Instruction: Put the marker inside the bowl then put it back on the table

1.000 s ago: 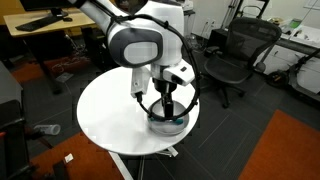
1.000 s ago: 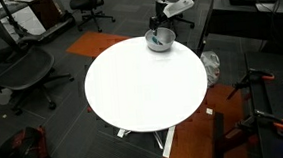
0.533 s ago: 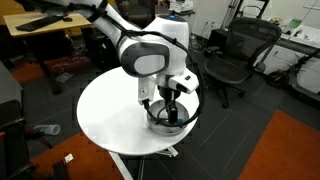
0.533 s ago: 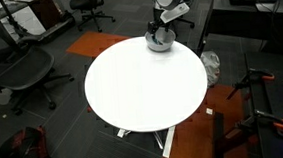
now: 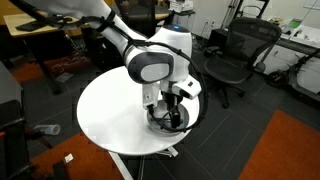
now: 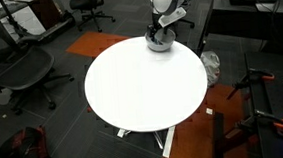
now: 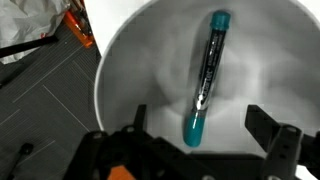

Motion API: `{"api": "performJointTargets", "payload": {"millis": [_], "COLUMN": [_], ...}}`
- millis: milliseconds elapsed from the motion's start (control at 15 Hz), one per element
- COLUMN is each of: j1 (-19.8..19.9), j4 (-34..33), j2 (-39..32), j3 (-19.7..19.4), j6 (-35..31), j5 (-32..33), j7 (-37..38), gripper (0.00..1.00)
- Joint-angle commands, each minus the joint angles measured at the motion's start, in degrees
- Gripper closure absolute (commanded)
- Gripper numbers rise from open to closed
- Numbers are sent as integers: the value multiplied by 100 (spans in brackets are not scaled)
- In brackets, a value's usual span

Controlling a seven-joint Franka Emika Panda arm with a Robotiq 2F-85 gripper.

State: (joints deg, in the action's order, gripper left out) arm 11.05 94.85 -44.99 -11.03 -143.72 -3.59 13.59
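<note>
The marker on the bottom of the bowl is below my fingers, so they would miss the marker if I closed now. My gripper needs to move lower before it closes.
The marker (image 7: pixel 204 78), dark with teal ends, lies inside the light grey-white bowl (image 7: pixel 130 60) in the wrist view. My gripper (image 7: pixel 200 125) is open, its two fingers spread either side of the marker's near teal end, not touching it. In both exterior views the gripper (image 5: pixel 172 112) (image 6: pixel 155 30) reaches down into the bowl (image 5: pixel 170 127) (image 6: pixel 160 44), which sits near the edge of the round white table (image 5: pixel 110 115) (image 6: pixel 142 84). The marker is partly visible in exterior view 1.
Black office chairs (image 5: pixel 235 55) (image 6: pixel 20 67) stand around the table. A wooden desk (image 5: pixel 45 25) is behind. An orange carpet patch (image 5: pixel 290 150) lies on the floor. The bowl sits close to the table's rim.
The arm has lowered and the gripper has gone deeper into the bowl. The bowl and table have not moved.
</note>
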Motion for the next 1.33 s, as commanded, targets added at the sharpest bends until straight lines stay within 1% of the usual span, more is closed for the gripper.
{"api": "performJointTargets", "payload": {"millis": [0, 333, 400, 467, 800, 1067, 1133, 1267], "j1": [108, 145, 154, 154, 164, 172, 174, 149], "j4": [-322, -499, -527, -553, -672, -738, -745, -702], "j2": [-171, -323, -349, -374, -466, -498, -496, -442], "j3": [80, 76, 80, 76, 74, 69, 73, 67], "j6": [262, 394, 407, 423, 519, 579, 589, 576], "j5": [-127, -128, -131, -126, -121, -116, -116, -98], "j7": [-89, -78, -82, -79, -75, -74, -77, -78], "gripper": [0, 0, 11, 26, 66, 95, 100, 95]}}
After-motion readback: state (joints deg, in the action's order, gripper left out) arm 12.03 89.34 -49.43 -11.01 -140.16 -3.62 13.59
